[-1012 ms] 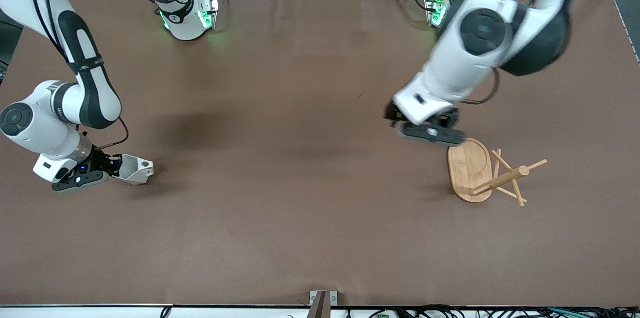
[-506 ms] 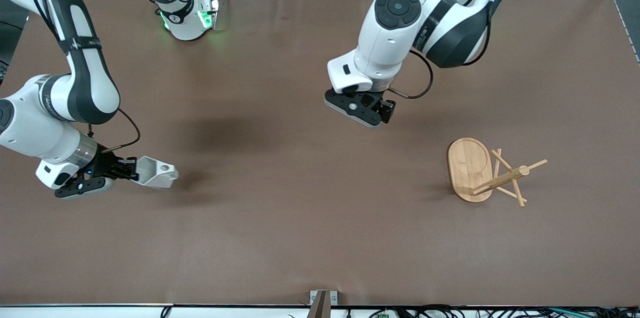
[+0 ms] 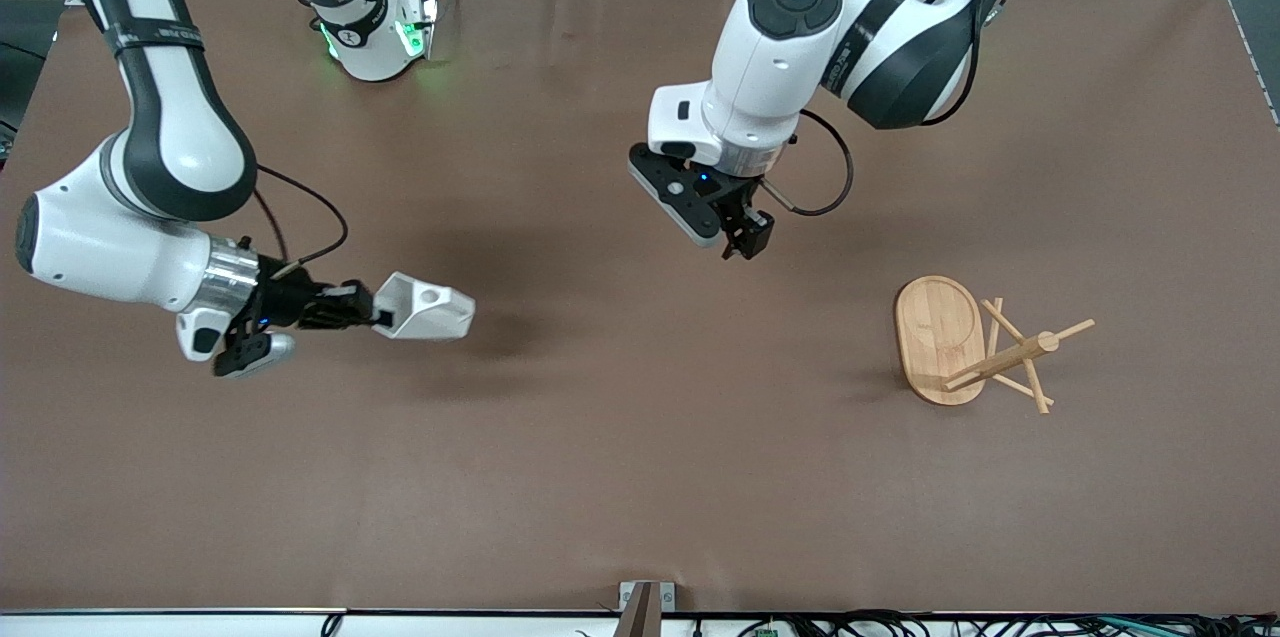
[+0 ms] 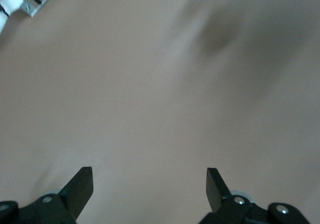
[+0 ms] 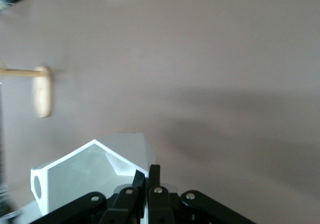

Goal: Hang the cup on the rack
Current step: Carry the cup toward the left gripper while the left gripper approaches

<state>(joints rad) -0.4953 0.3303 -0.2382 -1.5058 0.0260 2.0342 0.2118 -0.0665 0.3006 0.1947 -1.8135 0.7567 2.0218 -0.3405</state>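
My left gripper should next grab the white faceted cup by its closed base. Then it can hang the cup (image 3: 425, 307) on the rack (image 3: 965, 347).
My right gripper (image 3: 372, 315) is shut on the rim of the white faceted cup (image 3: 425, 307) and holds it on its side above the table, mouth toward the gripper. In the right wrist view the fingers (image 5: 154, 176) pinch the cup's wall (image 5: 85, 176). The wooden rack (image 3: 965, 347) stands on the right side of the table, well away from the left gripper, its oval base (image 3: 938, 332) toward the left and its post (image 3: 1010, 357) slanting to the right in the picture. It also shows in the right wrist view (image 5: 41, 90). My left gripper (image 3: 745, 239) is open and empty over the middle of the table (image 4: 149, 184).
The brown table mat (image 3: 640, 477) spans the whole surface. The two arm bases stand along the edge farthest from the front camera. A small metal bracket (image 3: 645, 597) sits at the nearest edge.
My right gripper has lifted the cup and carried it toward the middle of the table. My left gripper has swung away from the rack's base to over the table's middle. The rack has not moved.
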